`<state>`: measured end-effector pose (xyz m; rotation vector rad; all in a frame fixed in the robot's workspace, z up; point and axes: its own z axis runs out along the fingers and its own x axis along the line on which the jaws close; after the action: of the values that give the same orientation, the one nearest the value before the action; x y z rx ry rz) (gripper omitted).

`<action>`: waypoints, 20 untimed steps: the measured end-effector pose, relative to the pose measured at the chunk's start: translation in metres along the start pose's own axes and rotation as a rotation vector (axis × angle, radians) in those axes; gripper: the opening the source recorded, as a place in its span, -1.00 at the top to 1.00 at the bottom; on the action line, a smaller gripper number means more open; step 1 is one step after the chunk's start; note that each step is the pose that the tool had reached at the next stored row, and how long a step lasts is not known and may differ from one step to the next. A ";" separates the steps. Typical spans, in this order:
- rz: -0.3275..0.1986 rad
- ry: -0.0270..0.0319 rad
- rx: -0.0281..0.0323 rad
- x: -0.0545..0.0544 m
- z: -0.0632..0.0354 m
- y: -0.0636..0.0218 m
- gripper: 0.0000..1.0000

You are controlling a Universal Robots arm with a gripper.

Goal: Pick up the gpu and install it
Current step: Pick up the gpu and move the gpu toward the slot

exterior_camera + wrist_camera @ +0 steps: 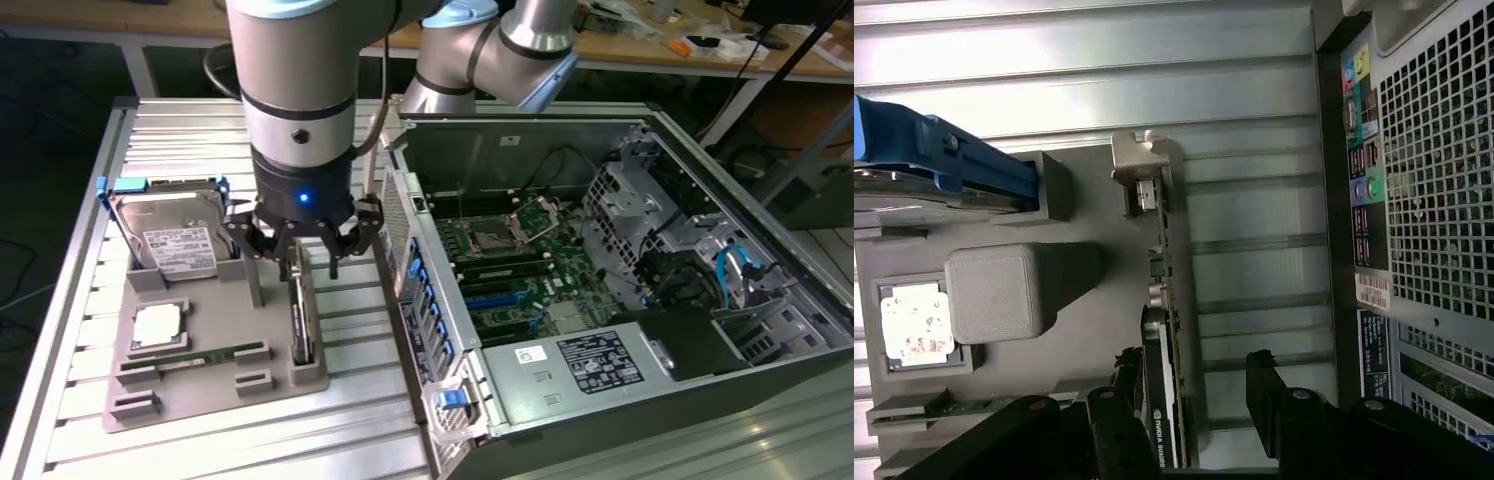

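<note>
My open fingers hover above the GPU's upper edge [302, 300], so my gripper lowers, before it closes on that edge.
The gpu [303, 322] stands on its long edge in a slot of the grey holder tray [200, 385], with its black shroud facing the exterior view's left. In the wrist view the gpu [1166, 330] shows edge-on, its silver bracket [1144, 165] at the far end. My gripper [307, 268] hangs over the card's middle, open, one finger on each side of it. Through the wrist camera the gripper [1189, 400] straddles the card: one black finger [1122, 395] is close to the shroud side, and the other finger [1266, 385] stands well off the card.
The tray also holds a silver hard drive [174, 238] in blue rails, a CPU [158, 325] and a RAM stick [194, 358]. The open PC case [667, 330] with its motherboard [514, 275] lies close on the exterior view's right; its perforated rear panel [1439, 180] is beside the tray.
</note>
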<state>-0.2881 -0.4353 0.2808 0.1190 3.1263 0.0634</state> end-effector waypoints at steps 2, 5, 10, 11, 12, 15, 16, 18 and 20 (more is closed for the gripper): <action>0.000 0.0000 0.0007 0.002 0.0034 -0.0009 -0.08; 0.000 -0.0002 0.0016 0.005 0.0104 -0.0027 -0.08; 0.000 -0.0002 0.0020 0.008 0.0195 -0.0054 -0.08; 0.000 -0.0003 0.0020 0.009 0.0214 -0.0060 -0.08; 0.000 -0.0002 0.0021 0.009 0.0231 -0.0067 -0.08; 0.000 -0.0002 0.0020 0.009 0.0287 -0.0089 -0.08; 0.000 -0.0002 0.0021 0.009 0.0303 -0.0095 -0.08; 0.000 -0.0002 0.0020 0.010 0.0344 -0.0106 -0.08; 0.000 -0.0002 0.0024 0.010 0.0349 -0.0107 -0.08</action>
<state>-0.2980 -0.4438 0.2454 0.1189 3.1263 0.0595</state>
